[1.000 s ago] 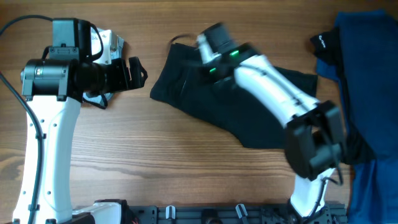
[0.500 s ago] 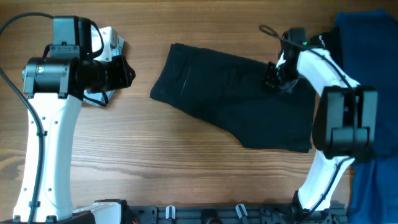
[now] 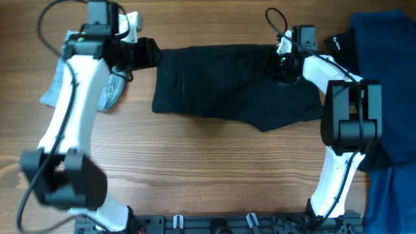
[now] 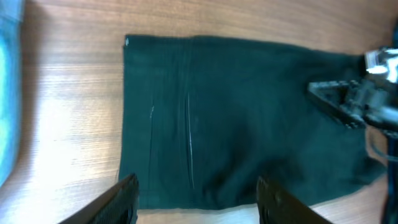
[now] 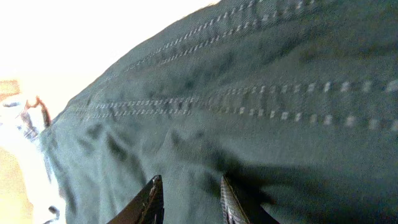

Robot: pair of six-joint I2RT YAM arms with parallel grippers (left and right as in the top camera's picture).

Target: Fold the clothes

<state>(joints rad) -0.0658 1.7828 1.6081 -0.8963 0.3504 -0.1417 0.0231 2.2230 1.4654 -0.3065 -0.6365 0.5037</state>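
Note:
My right gripper is opposite the corner to grab. My left gripper should next grab the black shorts (image 3: 227, 84) by the corner of their top edge (image 3: 162, 54) to lift and fold them.
The black shorts (image 3: 227, 84) lie spread flat in the middle of the table, top edge level. They fill the left wrist view (image 4: 236, 112) and the right wrist view (image 5: 249, 93). My left gripper (image 3: 149, 53) is at the shorts' upper left corner. Its jaws (image 4: 199, 199) stand wide open over the near edge of the cloth, holding nothing. My right gripper (image 3: 284, 65) is down on the shorts' upper right part. Its fingers (image 5: 193, 199) stand a narrow gap apart with wrinkled black fabric showing between them. The right gripper also shows in the left wrist view (image 4: 351, 102).
Light-blue denim shorts (image 3: 78, 91) lie at the left under my left arm, and show at the left edge of the left wrist view (image 4: 6, 93). A dark blue cloth (image 3: 383, 65) and a black piece (image 3: 341, 45) lie at the right edge.
The left arm swung forward to the shorts' upper left corner. The right gripper moved from near the shorts' middle to the right end. The shorts turned from slanted to level.

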